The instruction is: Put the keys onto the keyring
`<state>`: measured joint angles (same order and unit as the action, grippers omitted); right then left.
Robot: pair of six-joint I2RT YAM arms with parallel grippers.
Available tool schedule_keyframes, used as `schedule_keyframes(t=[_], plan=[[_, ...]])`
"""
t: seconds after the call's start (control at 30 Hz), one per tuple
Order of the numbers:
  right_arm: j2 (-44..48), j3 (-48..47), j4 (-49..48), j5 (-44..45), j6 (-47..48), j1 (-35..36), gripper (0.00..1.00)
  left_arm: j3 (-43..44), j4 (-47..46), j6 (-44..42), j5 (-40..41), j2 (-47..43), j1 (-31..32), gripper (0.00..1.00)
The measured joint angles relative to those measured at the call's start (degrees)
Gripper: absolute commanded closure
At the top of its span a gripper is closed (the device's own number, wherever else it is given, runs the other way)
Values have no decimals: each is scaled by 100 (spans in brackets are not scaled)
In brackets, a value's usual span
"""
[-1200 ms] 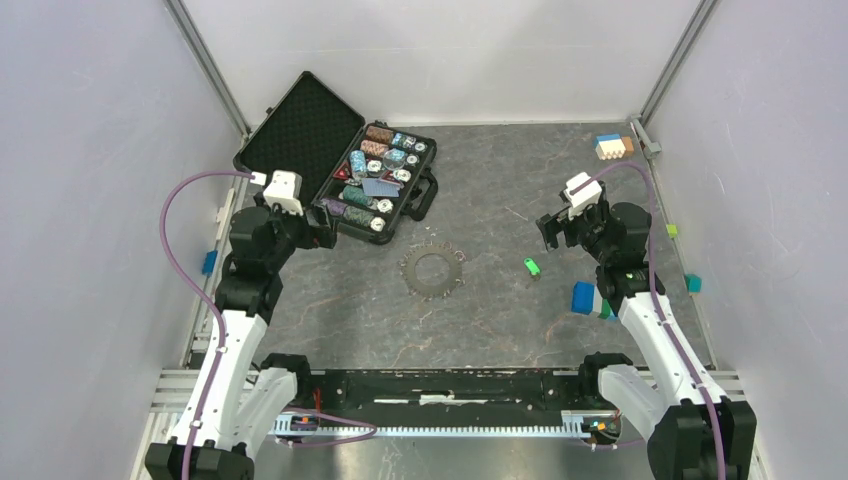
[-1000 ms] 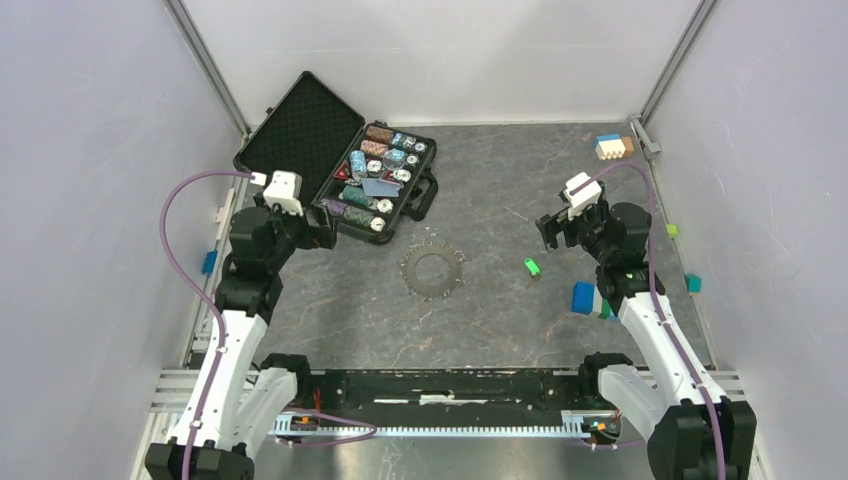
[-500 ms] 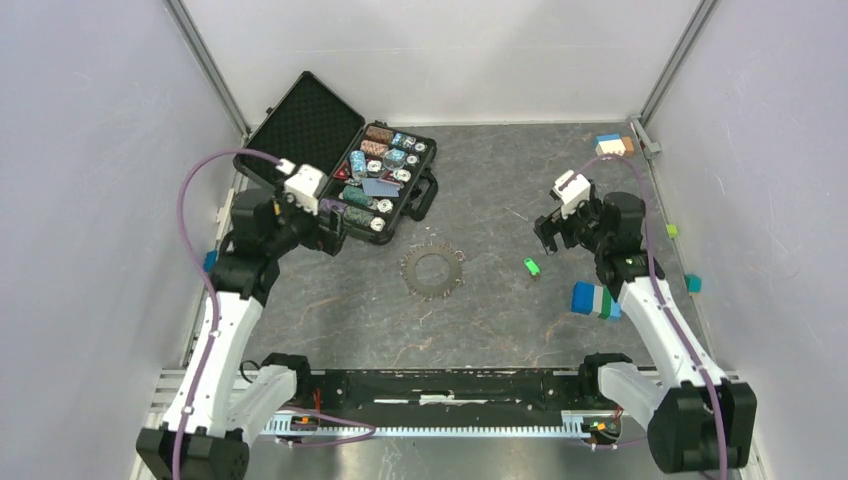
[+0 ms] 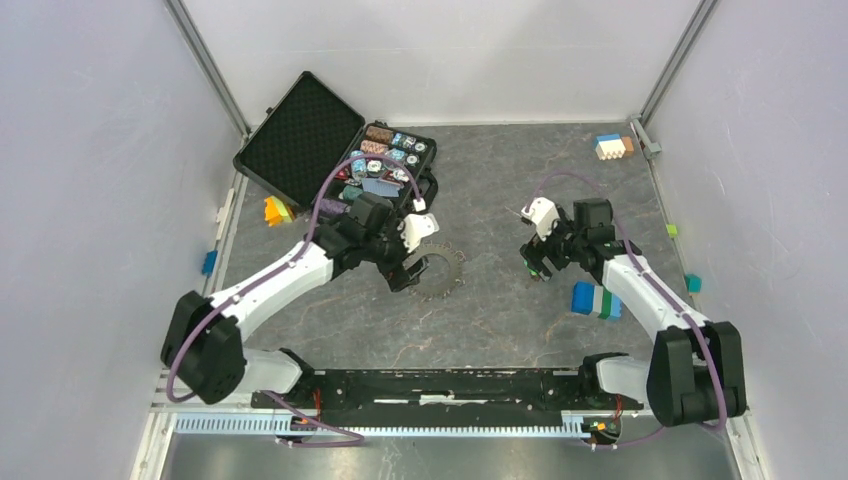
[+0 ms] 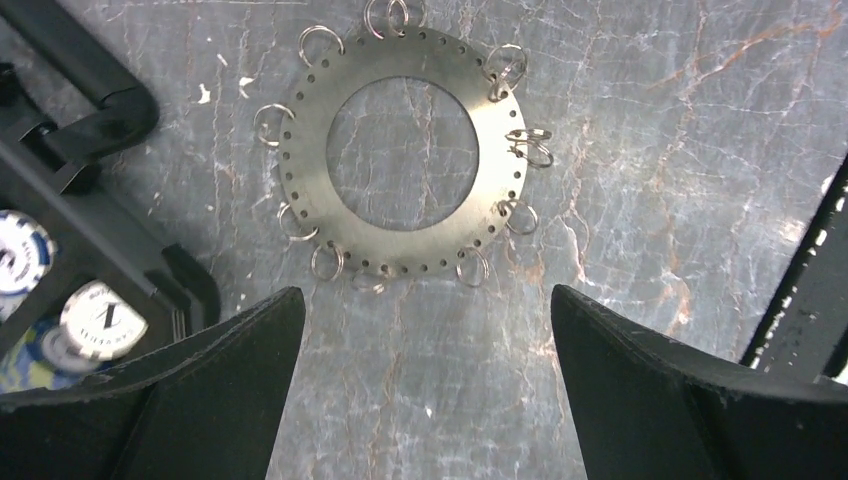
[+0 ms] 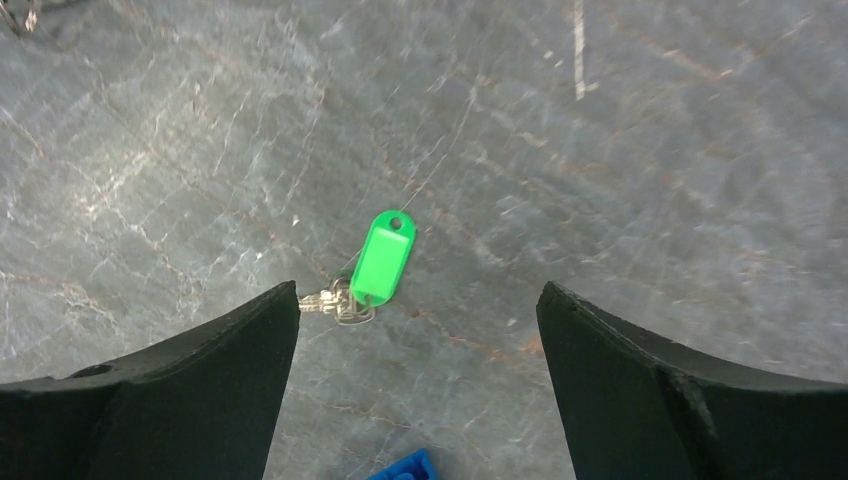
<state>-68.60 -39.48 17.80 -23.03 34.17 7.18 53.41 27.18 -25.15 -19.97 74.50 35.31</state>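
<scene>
The keyring (image 5: 310, 165) should next be grabbed by one of its small split rings with the left gripper, as these stick out past the edge of the flat metal plate (image 5: 404, 250).
The keyring (image 5: 310, 165) is a flat grey metal ring with holes along its rim and several small split rings hooked on it; no keys show on it. It lies on the table ahead of my left gripper (image 5: 425, 400), which is open and empty just short of it. In the top view my left gripper (image 4: 405, 277) covers the left edge of the keyring (image 4: 447, 262). The loose key (image 6: 380, 255) has a bright green tag, with a small metal key and split ring at its near end. My right gripper (image 6: 418, 390) is open above it, its left finger close to the metal end. My right gripper (image 4: 537, 262) hides the key in the top view.
An open black case (image 4: 300, 135) of poker chips (image 4: 380, 180) stands at the back left, its corner (image 5: 60, 200) beside the keyring. A blue, green and white block (image 4: 595, 299) lies by the right arm. An orange block (image 4: 272, 211) and a back-right block (image 4: 611, 146) lie further off.
My left arm swung from beside the case out over the keyring. My right arm came down and leftward over the green key. Both grippers stay open.
</scene>
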Motion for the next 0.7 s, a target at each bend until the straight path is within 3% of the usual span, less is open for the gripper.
schedule_keyframes(t=[0.33,0.47,0.53,0.7], plan=[[50,289,120,216,186,177,8,503,-640,-28,-330,1274,470,4],[442,334,96,240,236,177,8,859,-870,17,-378,1878,704,12],[577,334,59,238,238,177,7,1012,-938,42,-409,2151,776,21],[761,337,-15,232,238,177,7,1482,-892,61,-411,2865,918,22]])
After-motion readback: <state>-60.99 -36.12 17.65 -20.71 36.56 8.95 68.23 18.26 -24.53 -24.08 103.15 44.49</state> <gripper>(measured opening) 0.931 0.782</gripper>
